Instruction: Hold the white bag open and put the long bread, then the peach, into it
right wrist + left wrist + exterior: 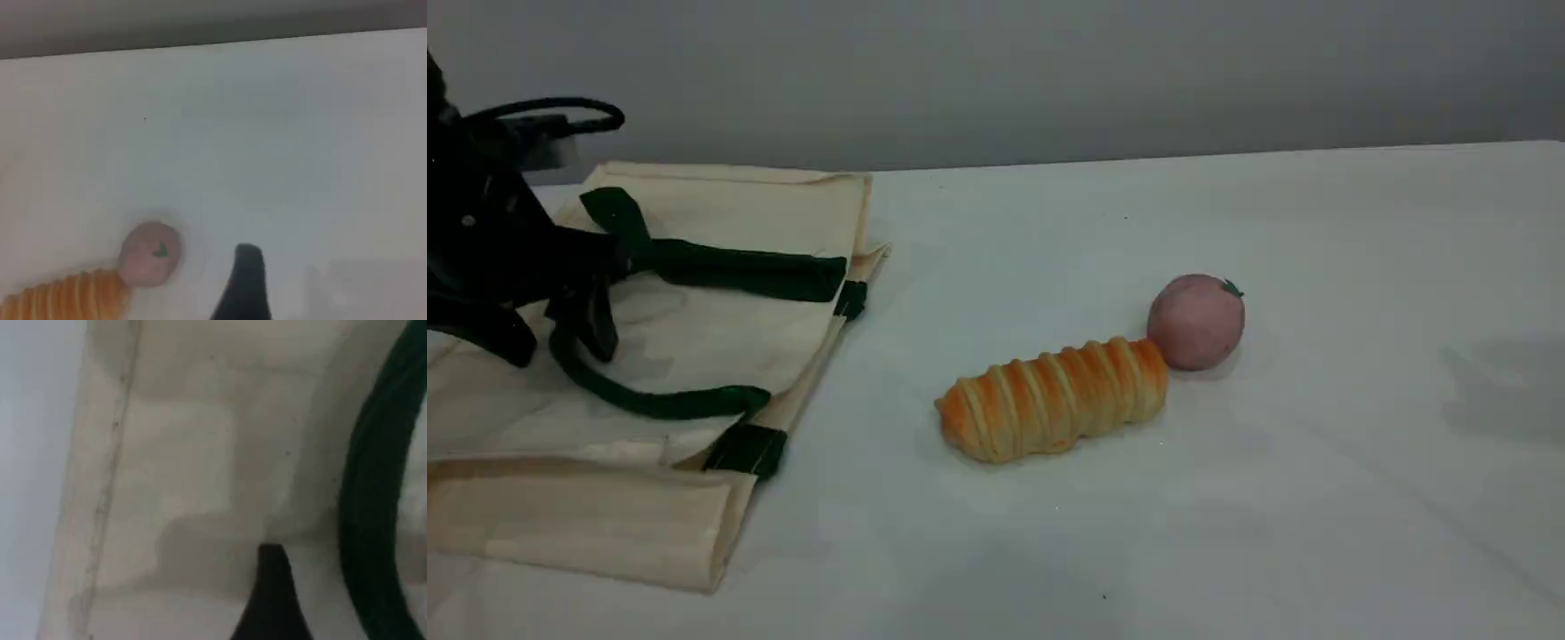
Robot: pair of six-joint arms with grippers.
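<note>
The white bag's cloth (667,347) is lying flat on the tabletop, so my left gripper should next take hold of the bag by its raised green handle loop.
The white bag (694,347) lies flat at the table's left, its mouth facing right and its dark green handles (649,402) spread on top. My left gripper (556,342) hovers open just over the bag by the lower handle loop. In the left wrist view its fingertip (270,587) sits over the cream cloth (200,453), left of the handle (367,520). The long bread (1054,400) lies mid-table, its right end touching the peach (1196,322). The right wrist view shows one right fingertip (247,280) above the table, right of the peach (150,255) and bread (67,297), holding nothing.
The bag's near edge is folded over into a flap (587,524). A black cable (560,111) loops off the left arm at the top left. A grey wall runs behind the table's far edge (1227,153). A soft shadow (1503,391) lies on the table's right side.
</note>
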